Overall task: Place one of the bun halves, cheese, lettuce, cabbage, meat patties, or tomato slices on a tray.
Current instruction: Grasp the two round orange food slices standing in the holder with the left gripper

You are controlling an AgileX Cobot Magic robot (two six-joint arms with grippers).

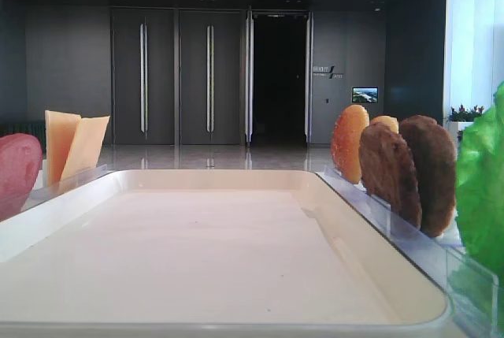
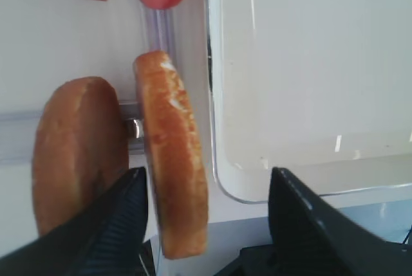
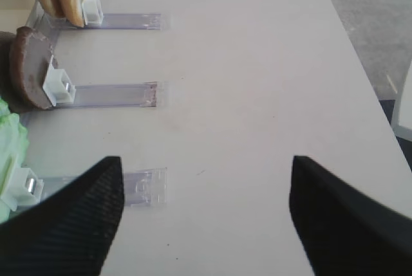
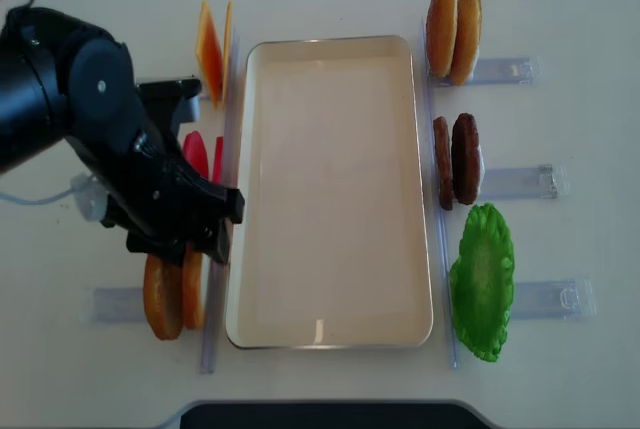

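The bottom of the bun half nearest the tray is in the rack, and the other half stands close to it. I need to pinch that bun half nearest the tray by its upper edge (image 4: 194, 287) next, with my left gripper.
The cream-white tray (image 4: 330, 189) lies empty mid-table. Left of it, two bun halves (image 2: 170, 154) stand on edge in a clear rack. My left gripper (image 2: 206, 199) is open around the half nearest the tray: one finger (image 2: 116, 224) sits between the two halves, the other (image 2: 309, 224) hangs over the tray's corner, apart from the bun. Tomato slices (image 4: 196, 154) and cheese (image 4: 210, 49) stand further along that side. On the right are more bun halves (image 4: 453, 34), meat patties (image 4: 457, 159) and lettuce (image 4: 482, 279). My right gripper (image 3: 206, 218) is open over bare table.
Clear plastic racks (image 4: 520, 184) stick out from the food toward the table's right side, one end (image 3: 145, 186) just beside my right gripper's left finger. The left arm (image 4: 90, 129) covers part of the tomato slices. A dark base (image 4: 320, 414) sits at the near table edge.
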